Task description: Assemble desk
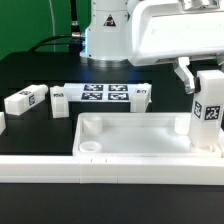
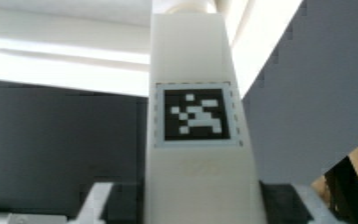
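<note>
The lower end of the white leg is inside the corner of the tray, so the leg would stay standing if I opened my gripper now.
The desk top (image 1: 130,128), a white tray with a raised rim, lies at the front of the table. One white square leg (image 1: 208,110) with a black-and-white tag stands upright at the tray's corner on the exterior view's right. My gripper (image 1: 204,76) is shut on this leg near its upper end. In the wrist view the leg (image 2: 197,110) fills the gap between the dark fingers (image 2: 119,205), and my gripper (image 2: 197,208) clamps both its sides. The leg's lower end and the socket show at the tray's corner in the wrist view.
The marker board (image 1: 100,93) lies behind the tray. A loose leg (image 1: 25,100) lies at the exterior view's left, with another white part (image 1: 2,121) at the frame edge. A long white border rail (image 1: 60,166) runs along the front. The robot base (image 1: 105,30) stands behind.
</note>
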Controlling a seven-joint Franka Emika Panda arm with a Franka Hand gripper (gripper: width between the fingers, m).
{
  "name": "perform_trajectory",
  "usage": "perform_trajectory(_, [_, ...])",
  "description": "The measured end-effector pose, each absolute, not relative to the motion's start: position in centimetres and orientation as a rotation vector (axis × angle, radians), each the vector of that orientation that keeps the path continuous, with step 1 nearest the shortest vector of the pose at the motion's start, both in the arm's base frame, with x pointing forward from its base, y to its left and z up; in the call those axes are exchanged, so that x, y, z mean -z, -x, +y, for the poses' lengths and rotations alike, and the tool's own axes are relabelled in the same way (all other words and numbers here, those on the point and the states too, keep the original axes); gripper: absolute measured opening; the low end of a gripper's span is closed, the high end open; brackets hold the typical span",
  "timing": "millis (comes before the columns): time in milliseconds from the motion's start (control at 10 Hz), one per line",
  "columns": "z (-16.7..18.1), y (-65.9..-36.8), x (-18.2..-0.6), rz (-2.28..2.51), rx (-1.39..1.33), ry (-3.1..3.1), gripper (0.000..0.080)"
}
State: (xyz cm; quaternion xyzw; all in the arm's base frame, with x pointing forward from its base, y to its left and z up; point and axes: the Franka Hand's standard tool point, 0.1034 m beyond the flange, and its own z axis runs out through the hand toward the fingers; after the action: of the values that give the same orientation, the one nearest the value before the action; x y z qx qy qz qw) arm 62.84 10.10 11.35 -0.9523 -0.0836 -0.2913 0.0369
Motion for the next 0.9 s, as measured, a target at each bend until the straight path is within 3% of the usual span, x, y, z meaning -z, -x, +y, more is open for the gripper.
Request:
perform_trajectory(500, [10.23,-62.91,-11.34,-0.256,0.947,2.914,0.0291])
perform_trajectory(700, [10.22,-62.89,-11.31,-0.256,0.946,2.914,0.0574])
perform_trajectory(800, [10.19,-62.91,-11.35,-0.256,0.944,2.914,0.0574])
perform_trajectory(900, [9.98,-63.01,-11.60,-0.257,0.942,2.916,0.0634])
